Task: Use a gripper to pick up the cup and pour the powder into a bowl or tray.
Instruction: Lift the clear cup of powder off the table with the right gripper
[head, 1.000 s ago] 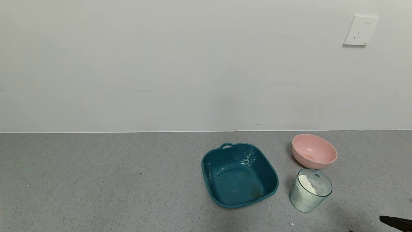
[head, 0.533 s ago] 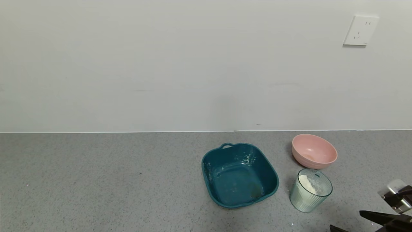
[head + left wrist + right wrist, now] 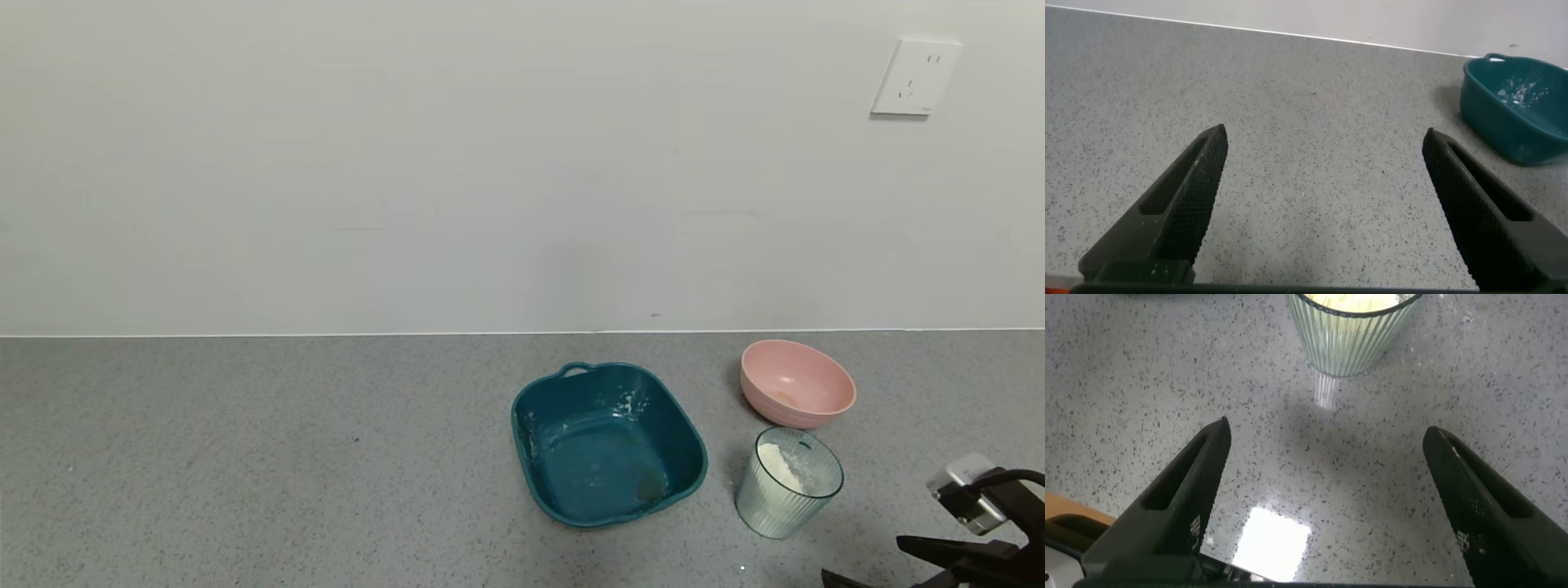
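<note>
White powder (image 3: 780, 465) lies heaped inside the open cup. My right gripper should next grab the upright cup around its ribbed outer side (image 3: 780, 505).
The ribbed pale green cup (image 3: 788, 493) stands upright on the grey counter with a heap of white powder (image 3: 780, 465) inside. The pale pink bowl (image 3: 796, 384) sits just behind it. My right gripper (image 3: 865, 563) is open at the bottom right corner of the head view, to the right of and nearer than the cup, not touching it. In the right wrist view the gripper (image 3: 1325, 437) has its jaws wide apart, and the cup (image 3: 1351, 331) stands ahead of them. My left gripper (image 3: 1325, 139) is open over bare counter and does not show in the head view.
A dark teal square tray (image 3: 606, 445) with a handle and powder traces sits left of the cup; it also shows in the left wrist view (image 3: 1519, 106). A white wall with a socket (image 3: 914, 77) rises behind the counter.
My right gripper has come further into the head view from the bottom right and moved left toward the cup. The cup, bowl and tray have not moved.
</note>
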